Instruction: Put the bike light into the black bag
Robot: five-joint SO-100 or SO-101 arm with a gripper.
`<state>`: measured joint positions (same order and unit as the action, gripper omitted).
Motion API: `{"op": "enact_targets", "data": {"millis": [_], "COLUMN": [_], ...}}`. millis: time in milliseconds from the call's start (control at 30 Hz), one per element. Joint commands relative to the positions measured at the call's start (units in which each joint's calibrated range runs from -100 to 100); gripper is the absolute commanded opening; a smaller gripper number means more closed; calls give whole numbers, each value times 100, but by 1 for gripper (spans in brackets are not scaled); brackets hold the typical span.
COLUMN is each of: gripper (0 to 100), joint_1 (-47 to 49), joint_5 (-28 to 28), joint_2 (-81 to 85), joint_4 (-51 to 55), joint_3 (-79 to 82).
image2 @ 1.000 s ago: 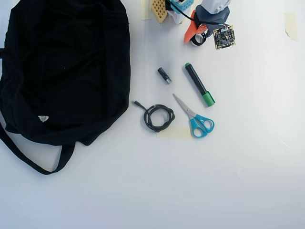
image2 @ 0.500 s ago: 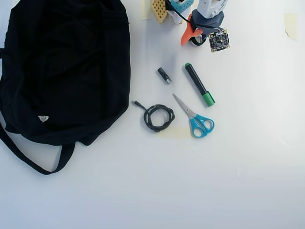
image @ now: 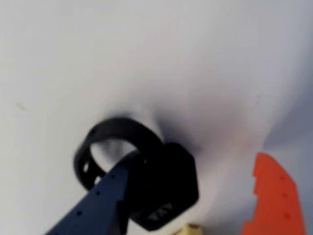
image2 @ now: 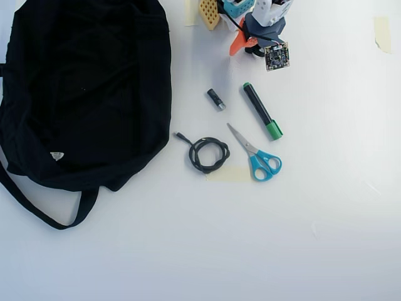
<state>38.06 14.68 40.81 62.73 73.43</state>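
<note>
I next need to grab the light by its chunky body (image: 168,183), to put it into the black bag.
The bike light (image: 161,181), a black strap loop with a chunky body, fills the lower middle of the wrist view on the white table. My gripper (image: 195,159) is open. Its dark blue finger (image: 102,200) lies over the loop. Its orange finger (image: 271,196) stands apart to the right of the body. In the overhead view the gripper (image2: 247,45) is at the top edge and the light (image2: 255,51) shows only as a dark bit under it. The black bag (image2: 88,88) lies far to the left, floppy, with a pale triangular label.
Below the gripper in the overhead view lie a small black-and-silver cylinder (image2: 216,99), a green-capped marker (image2: 262,111), blue-handled scissors (image2: 257,155) and a coiled black cable (image2: 207,153). The bag's strap (image2: 44,210) loops out at the lower left.
</note>
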Motion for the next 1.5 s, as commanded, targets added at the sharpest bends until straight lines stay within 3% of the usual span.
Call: {"op": "enact_targets", "data": {"millis": [0,267,1100,1467], "gripper": [27,2,2,2], "joint_1": [-51,-44,-59,-665], "joint_5": [-15,-20,210,158], "joint_2": [85,85,94,102], "joint_4": [-63,-140,-304,445], "joint_3": [-11,-110,-1718,-3183]}}
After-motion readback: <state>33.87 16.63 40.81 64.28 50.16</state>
